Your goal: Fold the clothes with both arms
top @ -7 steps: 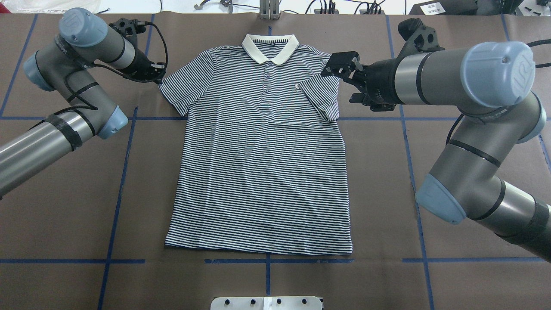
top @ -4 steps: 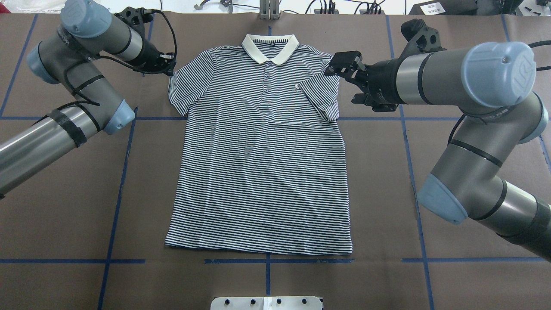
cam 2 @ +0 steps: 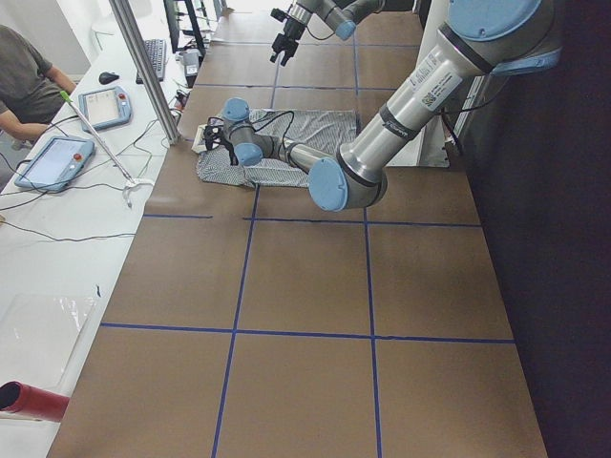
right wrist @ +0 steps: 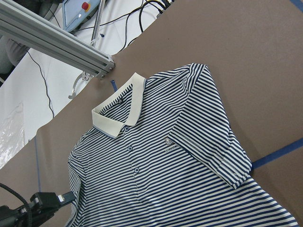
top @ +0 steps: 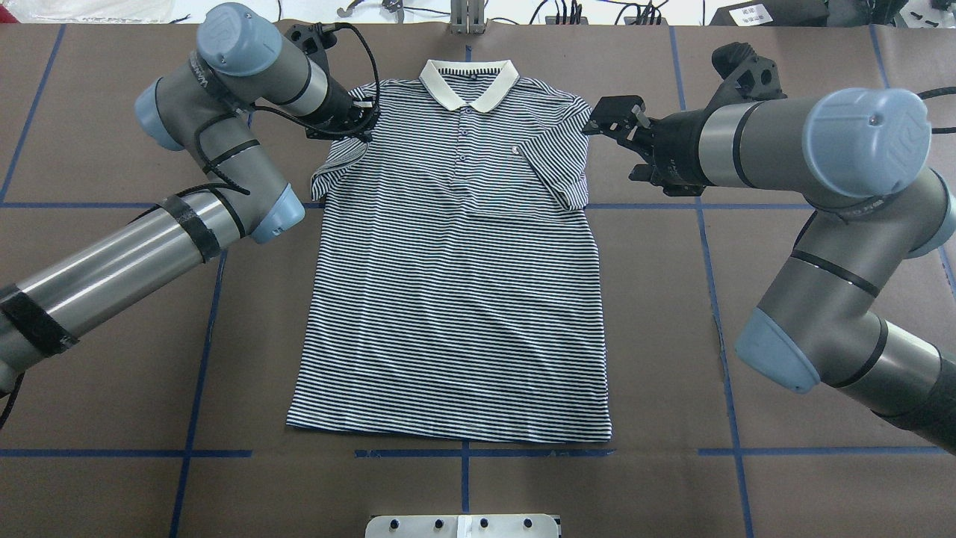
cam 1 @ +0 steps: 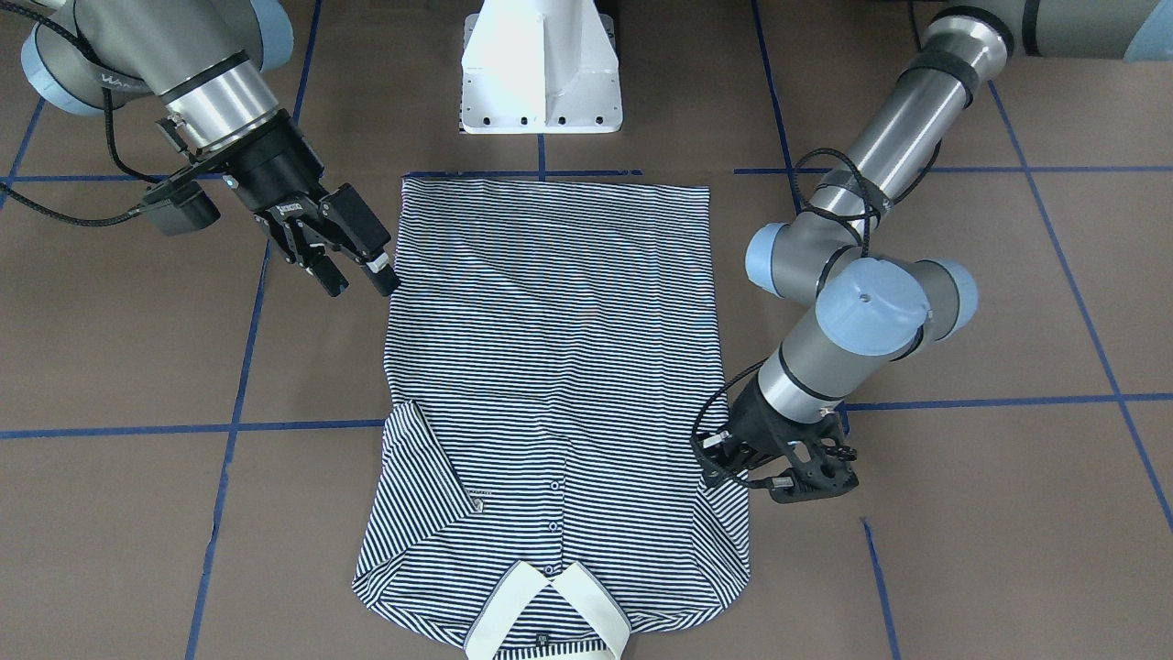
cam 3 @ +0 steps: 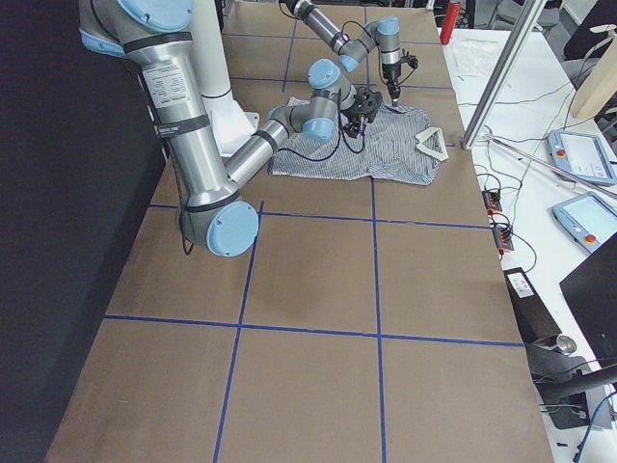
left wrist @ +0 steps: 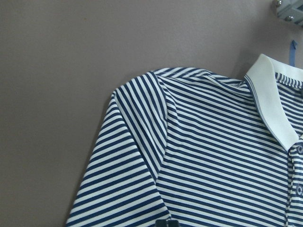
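Note:
The sleeve [left wrist: 128,175] is just inside the shirt's side edge. My left gripper needs to move the sleeve's corner a little further in over the shirt's front before it lets go.
The striped polo shirt [top: 455,299] lies flat, front up, its cream collar [top: 469,86] at the far edge. The sleeve on the view's right [top: 556,168] is folded in over the chest. My left gripper [top: 361,125] is shut on the other sleeve [top: 336,161] by the shoulder and holds it pulled in toward the body. It also shows in the front view [cam 1: 724,454]. My right gripper [top: 616,119] is open and empty, in the air just off the shirt's right shoulder. In the front view [cam 1: 359,280] its fingers stand apart.
The brown table carries blue tape lines [top: 209,314]. The white pedestal base [cam 1: 541,64] stands at the near edge by the shirt's hem. An aluminium post [top: 467,15] rises behind the collar. A desk with tablets [cam 2: 52,157] and a seated person [cam 2: 24,81] lie beyond.
My left gripper has moved right, toward the collar, drawing the sleeve in from its spread position. My right gripper has drawn back slightly to the right and stays open.

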You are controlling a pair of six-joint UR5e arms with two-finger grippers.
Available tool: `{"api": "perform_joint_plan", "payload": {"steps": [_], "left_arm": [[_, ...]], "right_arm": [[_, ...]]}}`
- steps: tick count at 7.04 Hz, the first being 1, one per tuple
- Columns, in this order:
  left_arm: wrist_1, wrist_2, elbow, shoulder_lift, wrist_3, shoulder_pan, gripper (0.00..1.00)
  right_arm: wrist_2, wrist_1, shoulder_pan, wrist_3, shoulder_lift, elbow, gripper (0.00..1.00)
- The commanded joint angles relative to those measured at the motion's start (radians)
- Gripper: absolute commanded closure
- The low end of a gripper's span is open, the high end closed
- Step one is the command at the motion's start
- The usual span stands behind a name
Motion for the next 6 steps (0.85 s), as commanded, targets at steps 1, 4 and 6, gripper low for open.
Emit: {"api": "perform_joint_plan", "payload": {"steps": [1,4,6], "left_arm": [[-0.032,0.044,0.063,-0.038,-0.006,0.012,1.00],[-0.071,0.047,0.109,-0.064,-0.010,0.011,1.00],[-0.074,0.064,0.123,-0.081,-0.018,0.011,1.00]], "right_arm": [[-0.005,0.002,-0.002,-0.002,-0.001,-0.016,0.00],[-0.005,0.002,-0.003,-0.002,0.003,-0.027,0.00],[-0.005,0.000,-0.003,-0.002,0.005,-0.028,0.00]]}}
